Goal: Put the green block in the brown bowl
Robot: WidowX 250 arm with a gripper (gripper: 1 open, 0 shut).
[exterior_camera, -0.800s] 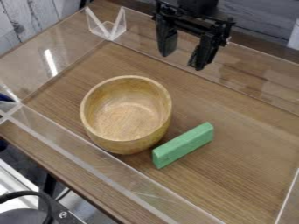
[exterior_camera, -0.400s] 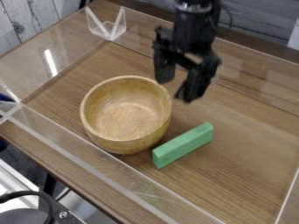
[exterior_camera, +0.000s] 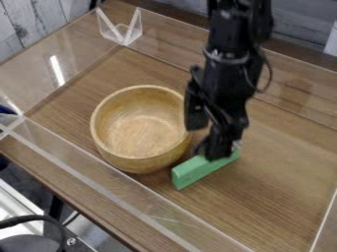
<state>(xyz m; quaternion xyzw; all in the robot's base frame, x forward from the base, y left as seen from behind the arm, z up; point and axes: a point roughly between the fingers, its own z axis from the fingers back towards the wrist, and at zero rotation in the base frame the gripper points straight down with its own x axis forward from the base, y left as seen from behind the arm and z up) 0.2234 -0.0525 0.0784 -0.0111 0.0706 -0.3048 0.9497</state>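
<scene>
My gripper grabs the green block (exterior_camera: 192,173) by its long sides next, to put it in the brown bowl (exterior_camera: 142,126).
The green block (exterior_camera: 192,173) lies flat on the wooden table, just right of and in front of the brown bowl (exterior_camera: 142,126). Both its ends show; part of its top toward the far end is hidden behind my fingers. My gripper (exterior_camera: 215,136) points straight down over the block's far end, jaws open, one dark finger (exterior_camera: 226,139) low near the block and the other close to the bowl's right rim. I cannot tell whether the fingers touch the block. Nothing lies inside the bowl's pale grained hollow.
Clear plastic walls (exterior_camera: 27,133) ring the work area on the wooden table (exterior_camera: 283,187). A small clear plastic piece (exterior_camera: 118,27) stands at the far left corner. Bare wood stretches to the right of the block.
The gripper has come from the far side of the table toward the camera and down, arriving over the green block's far end. Its jaws stayed open. Block and bowl have not moved.
</scene>
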